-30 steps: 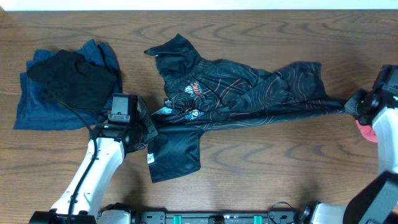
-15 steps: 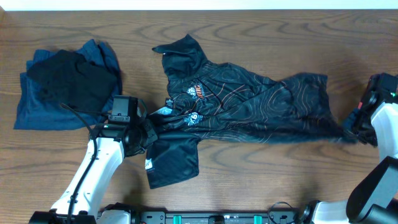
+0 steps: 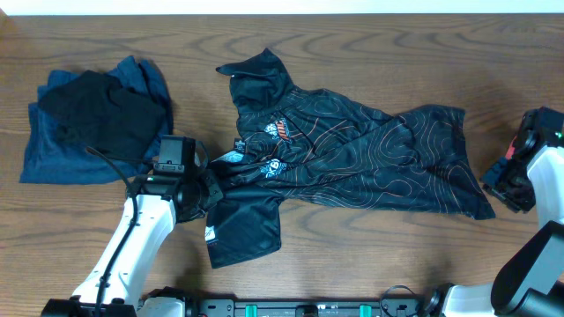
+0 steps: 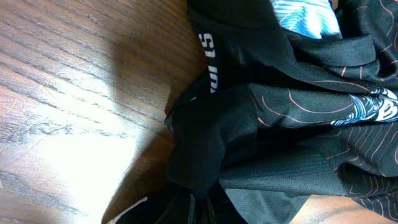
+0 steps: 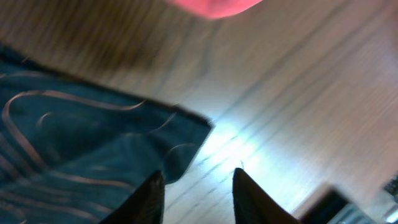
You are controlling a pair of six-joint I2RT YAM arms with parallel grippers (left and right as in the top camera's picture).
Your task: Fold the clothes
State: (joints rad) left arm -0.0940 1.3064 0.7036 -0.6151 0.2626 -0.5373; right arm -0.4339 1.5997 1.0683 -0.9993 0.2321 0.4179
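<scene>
The black shirt [image 3: 352,158] needs to be spread out for folding, so my right gripper should next grab it by its hem corner [image 3: 485,210], opposite my left gripper's fold.
The clothes are chiefly a black shirt [image 3: 352,158] with thin orange contour lines, lying crumpled across the middle of the table. Its right hem rests flat near the right arm. My left gripper [image 3: 210,189] sits at the shirt's left side, shut on a bunched fold of the black fabric [image 4: 199,155], which runs down between the jaws. My right gripper [image 3: 495,187] stands open just off the shirt's right corner [image 5: 180,134]. Bare wood shows between its fingers, and the left finger [image 5: 149,199] lies by the hem. Nothing is held in the right gripper [image 5: 198,186].
A blue garment [image 3: 53,150] with a black one [image 3: 101,110] on top lies piled at the far left. A pink object [image 5: 211,5] lies on the table just beyond the right gripper. Bare wood runs along the front edge under the shirt.
The right gripper has opened and let go of the shirt's right end. That end has dropped and spread flat on the table. The left gripper has kept its hold and place.
</scene>
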